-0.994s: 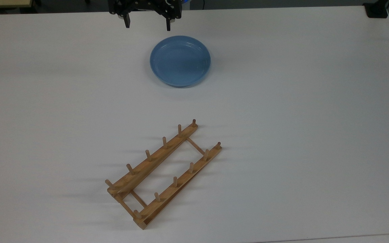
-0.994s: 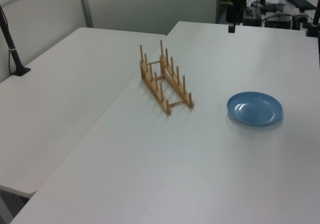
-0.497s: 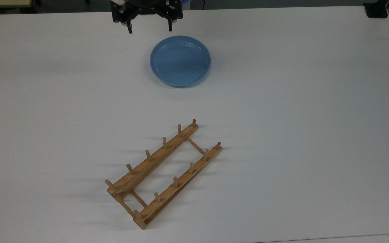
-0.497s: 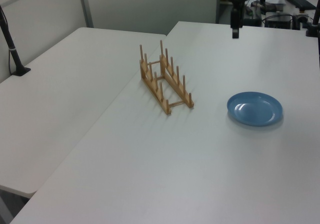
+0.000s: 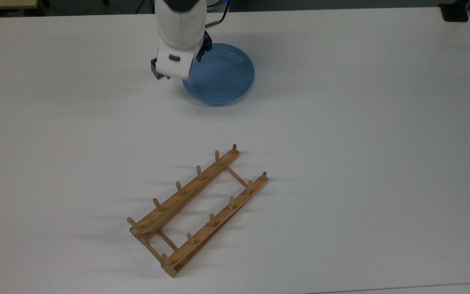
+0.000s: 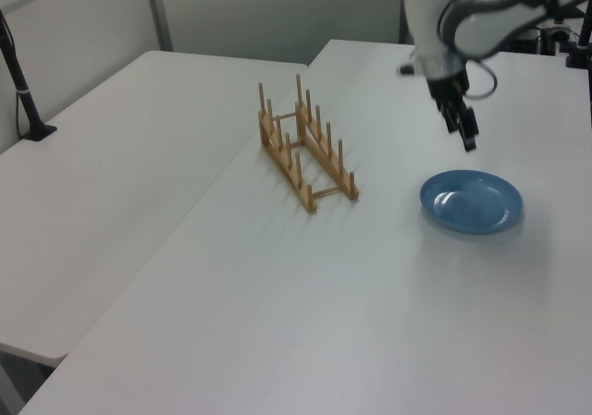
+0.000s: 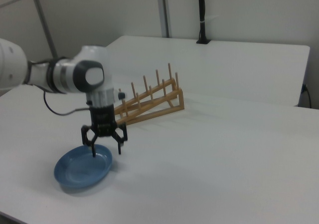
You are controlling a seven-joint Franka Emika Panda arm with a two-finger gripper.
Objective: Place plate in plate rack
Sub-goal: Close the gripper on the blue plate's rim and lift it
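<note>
My gripper will next take hold of the blue plate by its rim [image 6: 472,173], so that it can stand the plate between the pegs of the wooden rack [image 6: 313,147].
The blue plate [image 5: 227,75] lies flat on the white table [image 5: 341,122] near its far edge in the top view. My white arm [image 5: 178,36] reaches over the plate's left rim there and covers the gripper. In the right view my gripper [image 7: 106,149] hangs open just above the plate [image 7: 82,171], one finger over its inside and the other past the rim. The gripper [image 6: 465,130] also hovers above the plate [image 6: 472,202] in the left view. The wooden plate rack [image 5: 198,208] stands apart, holding nothing, its pegs upright [image 7: 149,102].
A black clamp and post [image 6: 23,91] stand on the neighbouring table in the left view. A black block [image 5: 455,12] sits at the top view's far right corner. Bare table surface lies between plate and rack [image 6: 305,147].
The arm has come forward from the table's far edge and dropped lower, so the gripper now hangs over the plate's rim. Plate and rack have not moved.
</note>
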